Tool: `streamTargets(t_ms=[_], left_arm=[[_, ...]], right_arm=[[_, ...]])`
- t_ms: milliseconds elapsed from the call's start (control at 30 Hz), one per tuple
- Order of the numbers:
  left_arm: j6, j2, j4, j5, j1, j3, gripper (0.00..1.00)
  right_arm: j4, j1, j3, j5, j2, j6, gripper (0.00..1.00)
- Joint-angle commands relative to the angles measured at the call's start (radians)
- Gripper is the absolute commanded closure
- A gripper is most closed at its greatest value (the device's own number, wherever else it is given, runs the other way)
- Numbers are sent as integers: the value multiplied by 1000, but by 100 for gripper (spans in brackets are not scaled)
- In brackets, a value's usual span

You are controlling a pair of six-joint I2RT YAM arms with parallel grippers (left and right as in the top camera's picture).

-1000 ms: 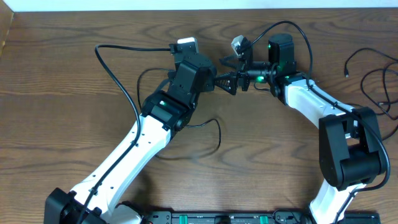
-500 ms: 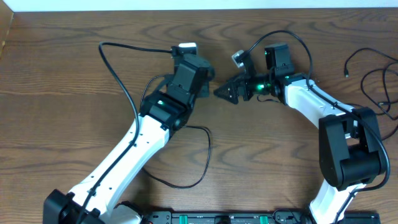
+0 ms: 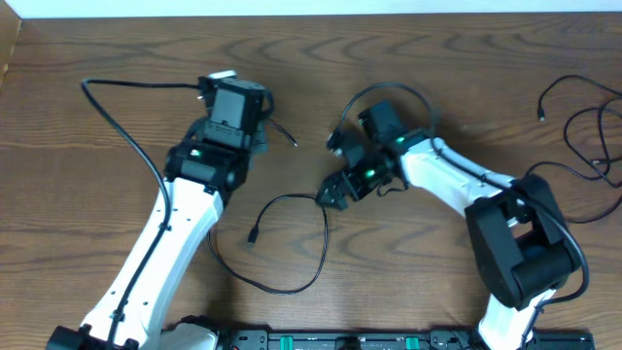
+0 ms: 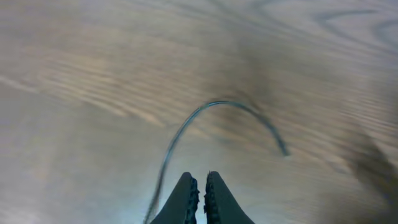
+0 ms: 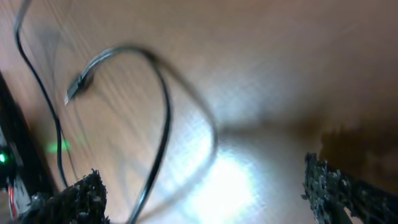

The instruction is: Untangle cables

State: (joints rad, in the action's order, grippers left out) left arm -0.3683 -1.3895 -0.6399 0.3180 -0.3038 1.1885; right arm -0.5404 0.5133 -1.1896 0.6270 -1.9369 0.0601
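Observation:
I should grab the thin black cable near its free plug end with my right gripper next. Then I can move the cable to the right, toward the other cable, as it is already untangled.
A thin black cable [image 3: 322, 255] lies in a wide loop on the wooden table [image 3: 87, 194], its plug end [image 3: 252, 236] free at the centre. The other side runs under my left arm. My left gripper [image 3: 260, 136] is shut on nothing above it, and a short free end [image 3: 284, 134] pokes out to the right. In the left wrist view that end [image 4: 217, 103] lies curved on the table ahead of the left gripper [image 4: 199, 182]. My right gripper [image 3: 335, 192] hangs open just above the top of the loop. The right wrist view shows the cable [image 5: 163, 124] and plug [image 5: 78, 83] between the right gripper's [image 5: 208, 193] wide-apart fingers.
More thin black cables [image 3: 544, 100] lie at the far right edge of the table. A thicker black robot cable [image 3: 126, 141] arcs out to the left of my left arm. A black rail [image 3: 350, 340] runs along the front edge.
My left arm has swung left, away from the centre, leaving the cable's loop lying where it was, and its plug end came into the open. My right gripper moved down and left over the loop, still open.

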Motion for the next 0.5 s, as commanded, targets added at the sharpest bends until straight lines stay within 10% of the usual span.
streamTargets(t_ms=[0,367,467], left_arm=[[9,13,-27,16,52,7,92],[8,13,-86,15,146,6,92],[8,13,-85,7,146,6,91]], right_arm=[[-40,58,0,-27,-12,12,1],[-138,156,0,-27,-12,47,2],[-107,165,0,-49,-12,46,20]])
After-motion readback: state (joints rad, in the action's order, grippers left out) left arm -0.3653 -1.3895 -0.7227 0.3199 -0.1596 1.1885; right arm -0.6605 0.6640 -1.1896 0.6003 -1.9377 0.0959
